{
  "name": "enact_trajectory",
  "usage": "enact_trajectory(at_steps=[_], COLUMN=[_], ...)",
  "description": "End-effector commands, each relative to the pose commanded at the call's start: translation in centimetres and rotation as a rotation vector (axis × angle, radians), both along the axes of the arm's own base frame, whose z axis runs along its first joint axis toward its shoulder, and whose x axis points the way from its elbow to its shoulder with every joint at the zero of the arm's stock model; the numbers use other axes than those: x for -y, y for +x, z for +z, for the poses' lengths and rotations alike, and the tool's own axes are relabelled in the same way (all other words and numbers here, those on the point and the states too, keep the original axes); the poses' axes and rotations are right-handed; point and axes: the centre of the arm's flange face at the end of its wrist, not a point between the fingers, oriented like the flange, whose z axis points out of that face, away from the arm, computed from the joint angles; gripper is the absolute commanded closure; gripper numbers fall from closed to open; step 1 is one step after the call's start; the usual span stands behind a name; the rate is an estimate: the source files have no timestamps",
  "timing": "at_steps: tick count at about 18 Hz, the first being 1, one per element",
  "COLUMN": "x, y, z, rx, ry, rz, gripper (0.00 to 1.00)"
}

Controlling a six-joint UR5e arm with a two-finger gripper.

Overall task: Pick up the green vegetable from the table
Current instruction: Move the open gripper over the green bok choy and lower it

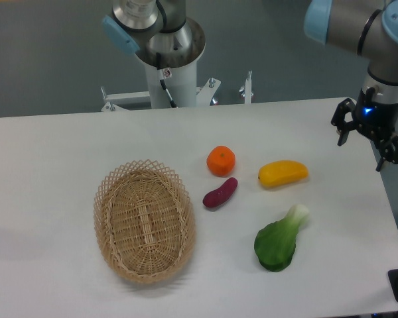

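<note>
I need to pick up the green vegetable from the table, so next I should grab it with my gripper by its pale stem (297,214).
The green vegetable (278,241) lies on the white table (53,152) toward the front right, its dark leafy end nearest the camera and its pale stem pointing up right. My gripper (363,152) hangs above the table's right edge, well behind and to the right of the vegetable. Its two black fingers are spread apart with nothing between them.
A yellow mango-shaped fruit (283,173), an orange (221,161) and a small purple eggplant piece (219,193) lie just behind the vegetable. A woven wicker basket (144,220) sits at the left. The arm's base column (167,63) stands behind the table.
</note>
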Motion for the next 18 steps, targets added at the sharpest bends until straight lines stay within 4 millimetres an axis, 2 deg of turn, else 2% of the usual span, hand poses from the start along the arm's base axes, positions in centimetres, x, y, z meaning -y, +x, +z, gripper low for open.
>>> enact_trajectory(at_steps=[9,11,14,18], x=[-0.5,-0.4,-2.1,-4.1], y=[0.6,0.8,1.8,1.5], z=[-2.1,-3.8,-6.3,-9.7], rx=[0.002,0.035,0.053,0.069], ry=[0.006,0.001,0.005,0.01], rz=[0.019,0.047,0.076,0.112], gripper=[0.0,0.0,0.0,0.0])
